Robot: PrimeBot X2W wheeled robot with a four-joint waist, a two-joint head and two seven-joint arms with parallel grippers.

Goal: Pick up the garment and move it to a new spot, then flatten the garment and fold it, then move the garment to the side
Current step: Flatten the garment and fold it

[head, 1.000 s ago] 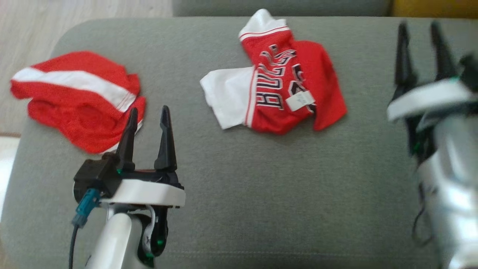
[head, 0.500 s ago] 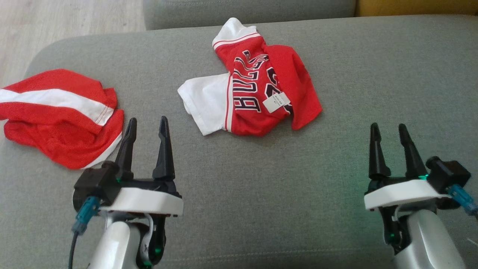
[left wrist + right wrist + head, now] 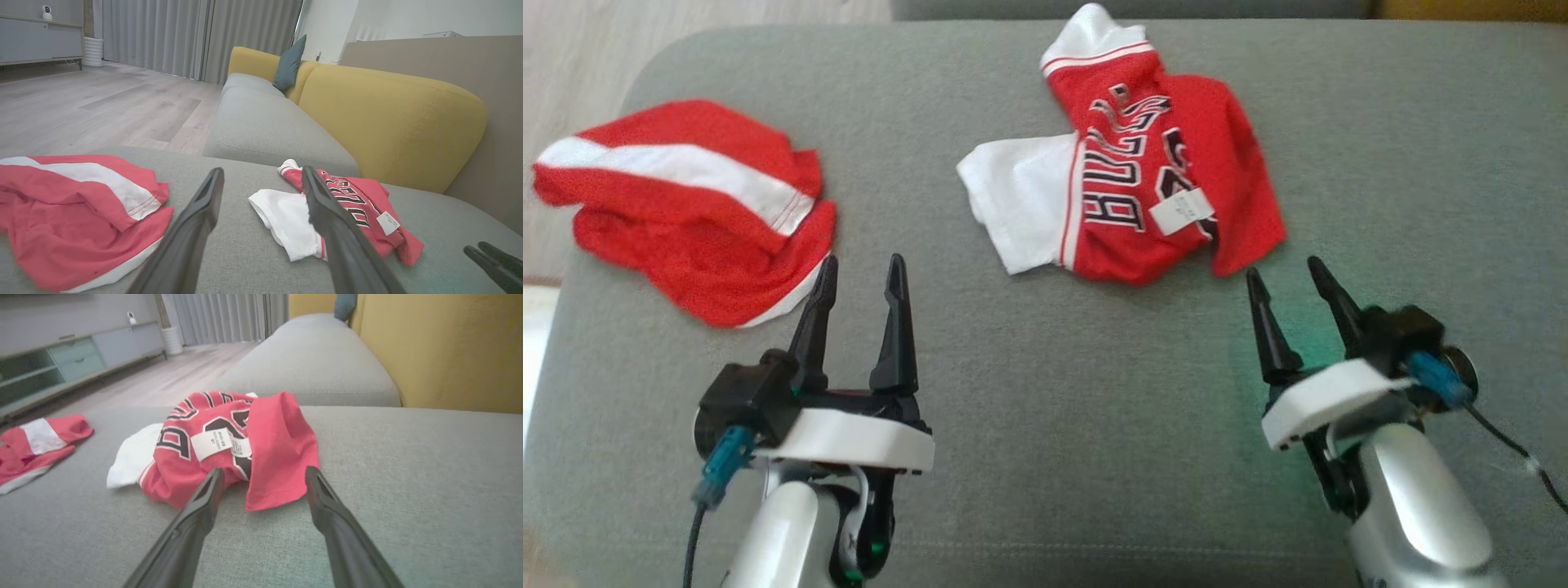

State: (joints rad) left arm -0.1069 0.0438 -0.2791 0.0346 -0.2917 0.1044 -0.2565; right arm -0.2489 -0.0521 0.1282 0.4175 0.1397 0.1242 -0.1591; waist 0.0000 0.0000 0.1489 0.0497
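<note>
I should grab the loose red flap's corner (image 3: pixel 1240 253) with my right gripper next, so that I can move and spread out the jersey (image 3: pixel 1121 157).
A crumpled red and white garment (image 3: pixel 1127 204) with black lettering and a white tag lies at the middle back of the grey cushion (image 3: pixel 1054 408). My right gripper (image 3: pixel 1282 269) is open, angled left, with its tips just short of the garment's near right corner and apart from it. In the right wrist view the red flap (image 3: pixel 278 457) lies just beyond the right gripper (image 3: pixel 263 471). My left gripper (image 3: pixel 863 261) is open and empty over bare cushion, between the two cloths. The left wrist view shows the garment (image 3: pixel 351 204) ahead to the right of the left gripper (image 3: pixel 261 171).
A second red cloth with a white stripe (image 3: pixel 686 204) lies bunched at the cushion's left edge. Wood floor (image 3: pixel 572 73) lies beyond that edge. A yellow sofa back (image 3: pixel 388 118) stands behind, and another grey seat (image 3: pixel 310 367) continues past the garment.
The head view has shifted. My right arm came down from a raised, blurred pose at the far right, then moved left to the garment's near corner. The left gripper has kept its place.
</note>
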